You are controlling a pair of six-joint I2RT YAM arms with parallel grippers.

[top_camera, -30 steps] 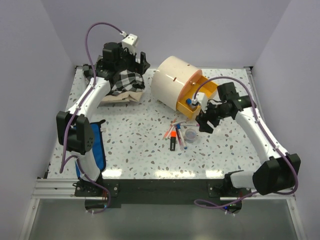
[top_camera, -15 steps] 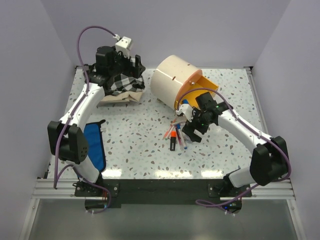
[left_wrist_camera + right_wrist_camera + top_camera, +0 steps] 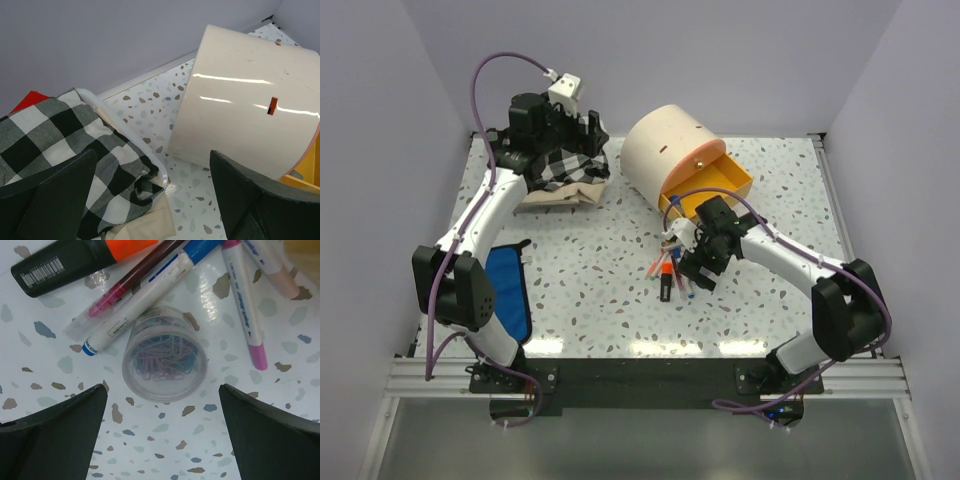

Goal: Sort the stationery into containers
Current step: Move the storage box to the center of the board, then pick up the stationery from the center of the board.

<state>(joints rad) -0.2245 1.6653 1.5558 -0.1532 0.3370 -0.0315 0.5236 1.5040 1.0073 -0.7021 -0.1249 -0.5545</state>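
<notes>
The fingers of my right gripper reach only the lid's near edge on the pot [image 3: 164,360], so it is too early to close. The gripper should move about 2 cm down and about 1 cm to the left first.
The cream drum cabinet [image 3: 665,150] lies at the back centre with one orange drawer [image 3: 720,185] pulled open; it also shows in the left wrist view [image 3: 240,115]. Pink and blue pens [image 3: 240,295] and an orange highlighter [image 3: 85,260] lie in a cluster in front of it [image 3: 670,272]. My right gripper [image 3: 695,272] is open and empty, right above a clear round pot of paper clips [image 3: 165,360], jaws either side of it, not touching. My left gripper [image 3: 575,135] is open and empty over the checked cloth [image 3: 60,145].
The checked cloth pile [image 3: 565,165] lies on a beige cloth at the back left, with something red [image 3: 30,100] behind it. A blue object [image 3: 510,295] lies by the left arm's base. Walls close the table at back and sides.
My right gripper has left the open drawer and moved left and nearer, over the pens and pot. The cabinet has turned a little. My left arm shifted slightly left and nearer.
</notes>
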